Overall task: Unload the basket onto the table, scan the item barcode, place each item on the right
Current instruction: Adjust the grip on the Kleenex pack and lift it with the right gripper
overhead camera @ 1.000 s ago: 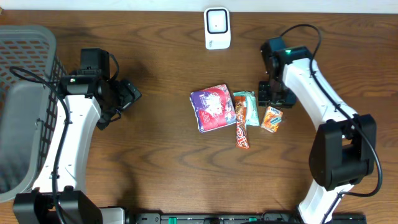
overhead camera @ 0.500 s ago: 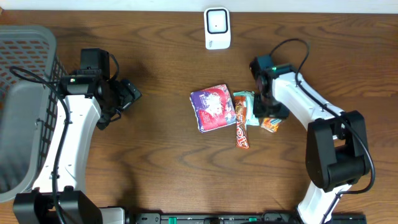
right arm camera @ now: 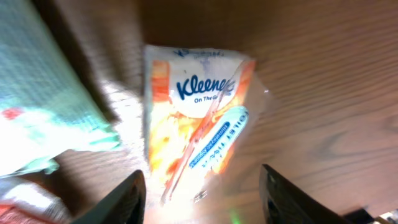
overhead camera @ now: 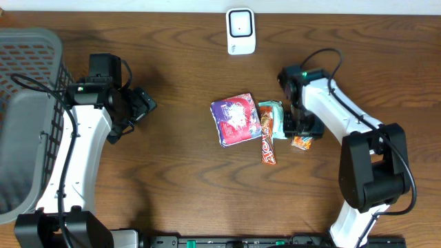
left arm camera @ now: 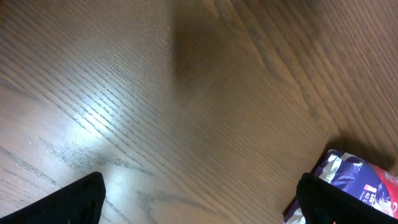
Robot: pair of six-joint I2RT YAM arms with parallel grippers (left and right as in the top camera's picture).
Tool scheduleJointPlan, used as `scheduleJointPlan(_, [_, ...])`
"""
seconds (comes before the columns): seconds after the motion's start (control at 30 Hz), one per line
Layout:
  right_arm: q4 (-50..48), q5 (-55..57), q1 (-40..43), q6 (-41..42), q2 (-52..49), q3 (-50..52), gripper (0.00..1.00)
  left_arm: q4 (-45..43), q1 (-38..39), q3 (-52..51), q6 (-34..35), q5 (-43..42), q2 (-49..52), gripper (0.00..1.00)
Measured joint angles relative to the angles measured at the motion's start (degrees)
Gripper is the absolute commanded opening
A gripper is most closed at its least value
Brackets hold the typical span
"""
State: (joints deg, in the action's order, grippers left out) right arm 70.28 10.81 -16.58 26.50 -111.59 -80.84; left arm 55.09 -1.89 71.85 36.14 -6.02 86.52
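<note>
I need to grip the orange Kleenex tissue pack [overhead camera: 300, 142] across its near end with my right gripper next, to scan the barcode. The rest of the pack then stays exposed.
An orange Kleenex tissue pack [right arm camera: 193, 124] lies flat on the wooden table, rightmost of the items in the middle. My right gripper [right arm camera: 202, 186] hovers right over it, open, with one finger [right arm camera: 127, 199] to the left of the pack's near end and the other to its right, neither touching it. From overhead the right gripper [overhead camera: 301, 127] covers most of the pack [overhead camera: 300, 142]. The white scanner [overhead camera: 240, 31] stands at the table's far edge. My left gripper [overhead camera: 141, 107] is open over bare wood at the left, its fingers [left arm camera: 74, 199] wide apart around nothing.
A purple snack bag [overhead camera: 234, 119], a teal packet [overhead camera: 273, 117] and a red bar [overhead camera: 267, 141] lie just left of the tissue pack. The purple bag's corner [left arm camera: 357, 180] shows by my left gripper's right finger. A grey basket [overhead camera: 27, 117] fills the left edge.
My right arm has swung in from the right and dropped over the tissue pack, now covering most of it. The left arm has not moved.
</note>
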Motion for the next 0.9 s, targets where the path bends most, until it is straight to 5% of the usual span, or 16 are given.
scheduleJointPlan(0.47, [5.07,-1.97,0.0,-0.63,0.13,-9.35,0.77,0.02,0.0,0.0,0.0,0.0,0.0,0.98])
scheduleJointPlan(0.6, [3.58,-4.0,-0.02,-0.44,0.13,-9.35,0.91,0.02,0.0,0.0,0.0,0.0,0.0,0.98])
scheduleJointPlan(0.7, [3.41,-4.61,-0.02,-0.85,0.13,-9.35,0.91,0.02,0.0,0.0,0.0,0.0,0.0,0.98])
scheduleJointPlan(0.9, [3.78,-2.49,-0.02,-1.01,0.13,-9.35,0.71,0.02,0.0,0.0,0.0,-0.02,0.0,0.98])
